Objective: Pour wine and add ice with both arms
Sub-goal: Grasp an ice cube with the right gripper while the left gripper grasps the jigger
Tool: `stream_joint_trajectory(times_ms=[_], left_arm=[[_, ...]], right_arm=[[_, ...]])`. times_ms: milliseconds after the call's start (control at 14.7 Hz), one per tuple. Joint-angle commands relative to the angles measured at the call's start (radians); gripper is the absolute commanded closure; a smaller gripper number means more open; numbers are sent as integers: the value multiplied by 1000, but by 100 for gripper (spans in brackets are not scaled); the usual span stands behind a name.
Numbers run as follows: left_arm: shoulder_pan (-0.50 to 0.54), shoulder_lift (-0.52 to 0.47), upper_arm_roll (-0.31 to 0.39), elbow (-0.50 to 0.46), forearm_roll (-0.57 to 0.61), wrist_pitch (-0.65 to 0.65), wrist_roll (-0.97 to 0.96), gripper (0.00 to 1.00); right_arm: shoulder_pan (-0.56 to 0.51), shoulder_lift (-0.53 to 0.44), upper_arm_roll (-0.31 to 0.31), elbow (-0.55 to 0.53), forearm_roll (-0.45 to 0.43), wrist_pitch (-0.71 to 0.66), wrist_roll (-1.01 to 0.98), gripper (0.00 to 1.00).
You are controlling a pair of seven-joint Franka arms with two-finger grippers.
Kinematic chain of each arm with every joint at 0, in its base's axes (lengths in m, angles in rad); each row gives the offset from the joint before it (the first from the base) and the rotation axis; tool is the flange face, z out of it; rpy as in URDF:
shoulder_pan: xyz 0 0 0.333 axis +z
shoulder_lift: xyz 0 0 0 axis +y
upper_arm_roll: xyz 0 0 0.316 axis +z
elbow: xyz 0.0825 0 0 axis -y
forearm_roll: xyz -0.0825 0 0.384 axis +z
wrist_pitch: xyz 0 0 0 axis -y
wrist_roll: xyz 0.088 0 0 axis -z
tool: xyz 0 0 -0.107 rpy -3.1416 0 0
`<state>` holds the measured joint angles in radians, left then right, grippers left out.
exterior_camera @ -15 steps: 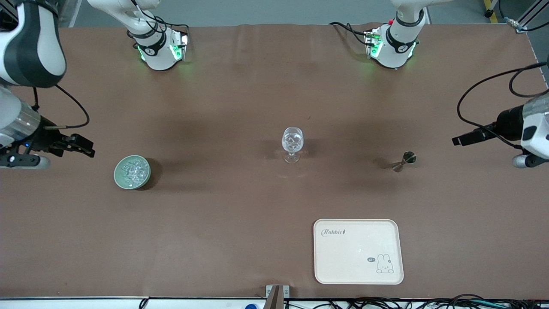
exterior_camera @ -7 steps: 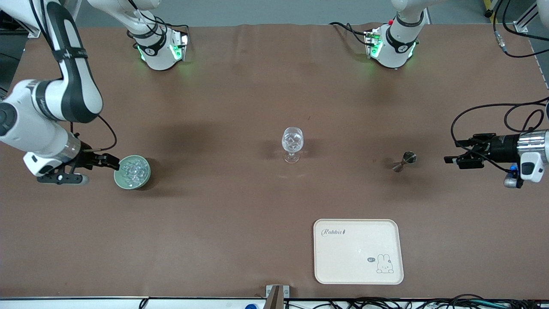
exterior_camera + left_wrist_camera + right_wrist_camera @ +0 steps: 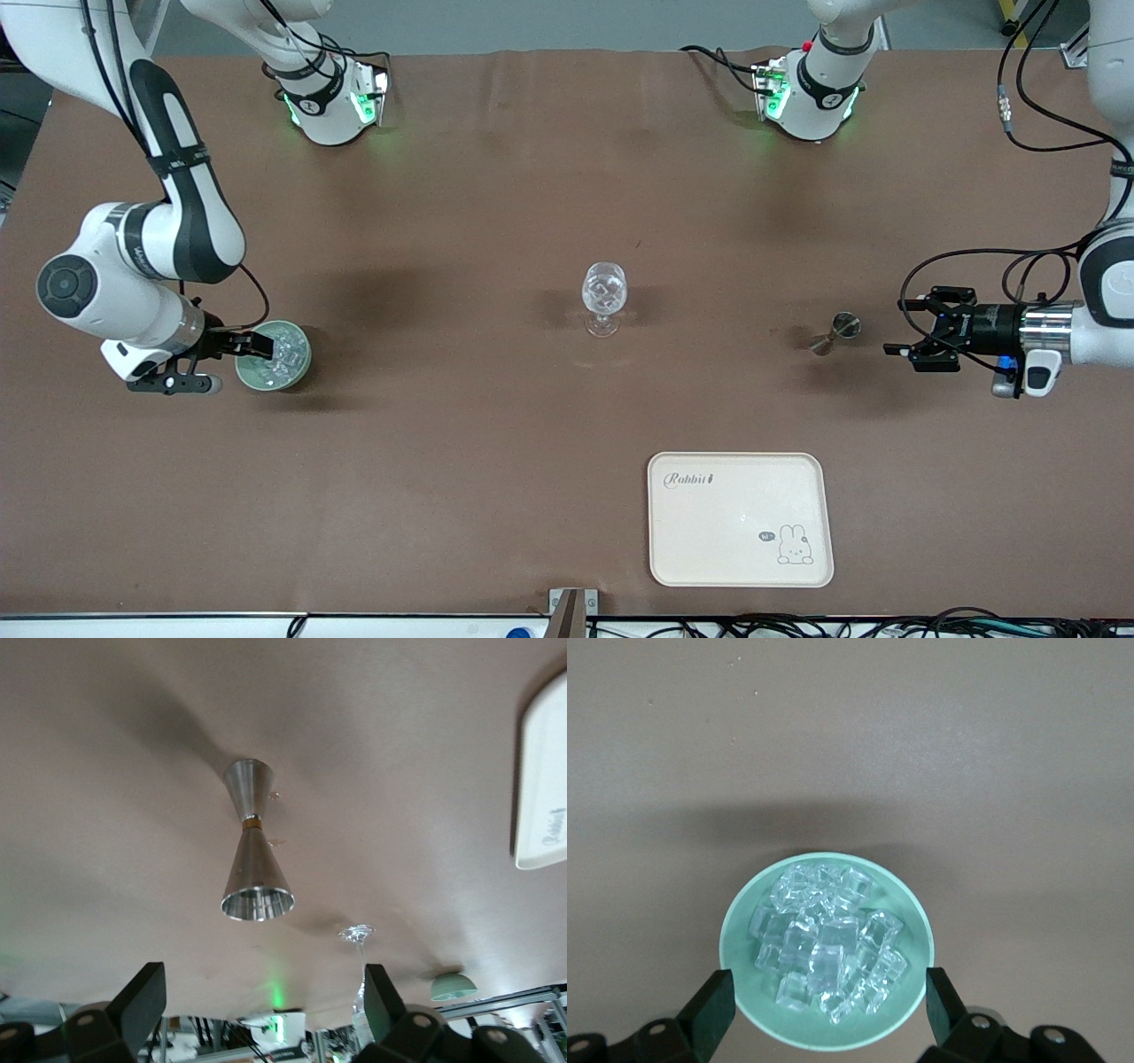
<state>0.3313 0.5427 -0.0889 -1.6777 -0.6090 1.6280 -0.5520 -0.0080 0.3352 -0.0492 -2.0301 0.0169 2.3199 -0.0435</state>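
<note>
My right gripper grabs an ice cube by its opposite flat sides next, to add ice to the stemmed glass (image 3: 604,297).
A pale green bowl (image 3: 273,355) (image 3: 744,904) heaped with ice (image 3: 828,948) sits toward the right arm's end of the table. My right gripper (image 3: 255,342) (image 3: 827,997) is open over the bowl's rim, one finger on each side of the bowl, holding nothing. A steel hourglass jigger (image 3: 834,332) (image 3: 252,850) stands upright toward the left arm's end. My left gripper (image 3: 897,328) (image 3: 261,992) is open beside the jigger, pointing at it but a little apart from it. A clear stemmed glass (image 3: 604,297) (image 3: 357,933) stands mid-table. Wine is out of view.
A cream tray (image 3: 740,518) (image 3: 540,788) with a rabbit print lies nearer the front camera than the jigger. Both arm bases stand along the table's back edge. Brown tabletop lies bare between the bowl, glass and jigger.
Both arms swung in from the table's ends. The right gripper came over the bowl's rim; the left gripper drew close to the jigger. Nothing on the table moved.
</note>
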Motion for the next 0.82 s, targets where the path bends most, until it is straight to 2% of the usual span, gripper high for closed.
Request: stream_joint_trajectory(times_ms=[0, 341, 750], left_arm=[[27, 58, -6, 12, -52, -2, -37, 3], [51, 120, -6, 9, -87, -8, -60, 6], [69, 186, -8, 7, -132, -8, -54, 10]], right_arm=[[-9, 1, 6, -48, -12, 58, -4, 8], [-3, 30, 8, -51, -9, 93, -3, 12], [3, 33, 8, -82, -5, 93, -3, 24]])
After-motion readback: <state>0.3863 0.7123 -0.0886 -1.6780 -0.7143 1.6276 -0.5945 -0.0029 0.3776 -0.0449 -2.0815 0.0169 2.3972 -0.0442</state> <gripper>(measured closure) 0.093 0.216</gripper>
